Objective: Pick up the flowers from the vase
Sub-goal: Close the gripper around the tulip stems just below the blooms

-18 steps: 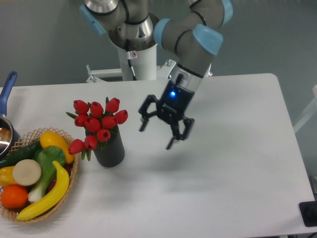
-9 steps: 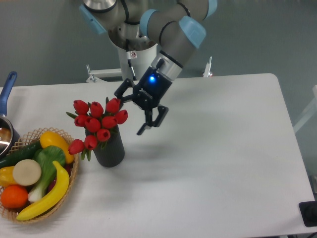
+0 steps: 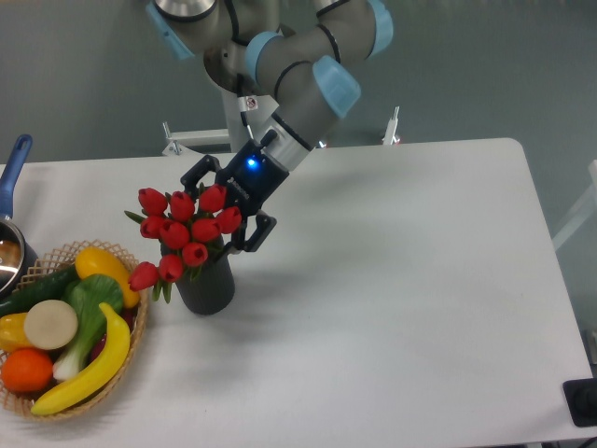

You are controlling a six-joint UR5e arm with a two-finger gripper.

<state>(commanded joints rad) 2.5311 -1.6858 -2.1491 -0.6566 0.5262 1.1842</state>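
Observation:
The gripper takes hold of the flowers (image 3: 182, 231) by the stems just beneath the red buds next, to pick them up from the vase (image 3: 207, 285).
The flowers (image 3: 182, 231), a bunch of red tulip buds with green leaves, stand in the dark grey vase (image 3: 207, 285) at the table's left. My gripper (image 3: 216, 211) is open, with its fingers spread around the right side of the bunch. One finger is behind the buds at the top and the other sits just right of them, above the vase's rim. I cannot tell whether the fingers touch the buds.
A wicker basket (image 3: 131, 350) with a banana, orange, yellow pepper and green vegetables stands left of the vase. A pot with a blue handle (image 3: 13, 171) is at the far left edge. The arm's base stands behind the table's back edge.
My gripper has moved left across the table from right of the vase to the flowers, staying open. The flowers and vase have not moved.

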